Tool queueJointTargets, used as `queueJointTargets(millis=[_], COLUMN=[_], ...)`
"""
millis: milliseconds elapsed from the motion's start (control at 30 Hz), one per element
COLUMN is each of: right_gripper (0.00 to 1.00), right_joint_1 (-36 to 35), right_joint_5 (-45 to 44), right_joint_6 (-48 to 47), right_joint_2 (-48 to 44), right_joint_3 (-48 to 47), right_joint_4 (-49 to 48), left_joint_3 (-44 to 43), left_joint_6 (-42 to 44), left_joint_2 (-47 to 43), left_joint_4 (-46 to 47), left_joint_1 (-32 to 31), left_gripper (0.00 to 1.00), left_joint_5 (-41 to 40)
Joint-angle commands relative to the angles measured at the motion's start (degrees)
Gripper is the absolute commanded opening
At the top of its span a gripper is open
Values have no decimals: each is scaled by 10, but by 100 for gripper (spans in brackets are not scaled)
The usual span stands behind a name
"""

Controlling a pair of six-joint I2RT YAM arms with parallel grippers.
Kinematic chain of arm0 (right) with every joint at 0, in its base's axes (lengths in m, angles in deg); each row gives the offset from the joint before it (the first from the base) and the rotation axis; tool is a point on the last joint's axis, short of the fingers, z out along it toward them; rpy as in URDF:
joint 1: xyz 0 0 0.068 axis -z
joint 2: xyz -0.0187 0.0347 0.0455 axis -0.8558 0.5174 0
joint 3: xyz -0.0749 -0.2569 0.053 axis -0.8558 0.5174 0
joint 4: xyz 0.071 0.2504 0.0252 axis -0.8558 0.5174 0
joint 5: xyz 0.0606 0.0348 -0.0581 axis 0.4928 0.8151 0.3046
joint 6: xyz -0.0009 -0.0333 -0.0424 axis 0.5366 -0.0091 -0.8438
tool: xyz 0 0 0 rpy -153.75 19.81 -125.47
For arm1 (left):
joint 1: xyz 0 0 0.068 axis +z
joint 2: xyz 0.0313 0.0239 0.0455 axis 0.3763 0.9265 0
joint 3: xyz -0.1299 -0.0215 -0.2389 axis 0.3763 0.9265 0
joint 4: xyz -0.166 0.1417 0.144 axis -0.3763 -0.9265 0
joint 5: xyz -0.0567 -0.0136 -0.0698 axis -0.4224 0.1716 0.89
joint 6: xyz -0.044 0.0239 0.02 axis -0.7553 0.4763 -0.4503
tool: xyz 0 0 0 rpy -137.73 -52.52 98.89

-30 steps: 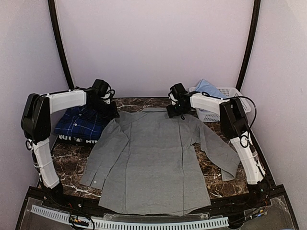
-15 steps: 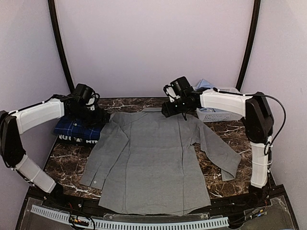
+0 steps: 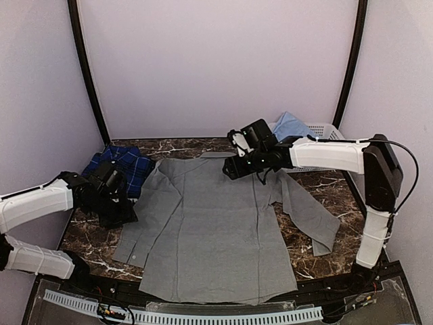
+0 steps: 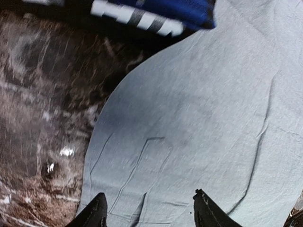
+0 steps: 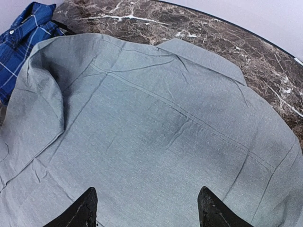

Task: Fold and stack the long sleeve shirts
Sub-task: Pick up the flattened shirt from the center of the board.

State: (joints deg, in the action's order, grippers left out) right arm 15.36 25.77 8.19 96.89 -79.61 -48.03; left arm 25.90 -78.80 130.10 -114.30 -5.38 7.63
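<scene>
My left gripper grabs the grey shirt's sleeve at the cuff's outer edge next, and this leaves the rest free for my right gripper to fold inward.
The grey shirt (image 3: 210, 223) lies spread flat on the table, collar at the far edge and sleeves out to both sides. My left gripper (image 3: 114, 206) is open and empty over its left sleeve (image 4: 199, 118). My right gripper (image 3: 230, 166) is open and empty above the upper back, just below the collar (image 5: 203, 59). The navy plaid shirt (image 3: 120, 168) lies folded at the far left and also shows in the left wrist view (image 4: 156, 12) and the right wrist view (image 5: 21, 38). The light blue shirt (image 3: 293, 124) sits in the basket.
A white lattice basket (image 3: 323, 130) stands at the far right corner. The dark marble table (image 3: 95, 233) shows bare left of the sleeve. The shirt's hem reaches the table's near edge. Purple walls close in the sides and back.
My left arm has swung from beside the plaid shirt back toward me and now hangs over the grey left sleeve. My right gripper has shifted left and nearer, over the shirt's upper back.
</scene>
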Motion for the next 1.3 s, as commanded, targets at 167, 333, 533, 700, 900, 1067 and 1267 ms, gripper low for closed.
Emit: queueJointTargets(millis=[167,333,533,700,900,1067,1267], right_gripper=[69,69,69,69,69,69,69], right_joint_1=[-18,-26,-36,-43,-45,-48,-54], right_joint_5=[37,40,43,37,36,40,43], right_joint_6=[27,29,34,35,33,36,32], right_joint_2=[-49,-51,-50,-49,-44,-38,-37], right_joint_3=[55,61,63,61,57,55,49], right_joint_4=[-60,-64,-67,-65,-62,-62,-61], left_joint_3=[105,155,181,198,208,203,168], left_joint_6=[-219,-247,-259,-256,-247,-243,-227], left_joint_2=[-138,-159,-137,-113,-85,-80,-93], left_joint_4=[-118,-91,-44,-10,27,27,6], left_joint_1=[-90,-95,-98,-100,-102,-103,-103], left_gripper=[56,56,59,59,47,18,0], left_joint_5=[-59,-43,-51,-46,-38,-44,-63])
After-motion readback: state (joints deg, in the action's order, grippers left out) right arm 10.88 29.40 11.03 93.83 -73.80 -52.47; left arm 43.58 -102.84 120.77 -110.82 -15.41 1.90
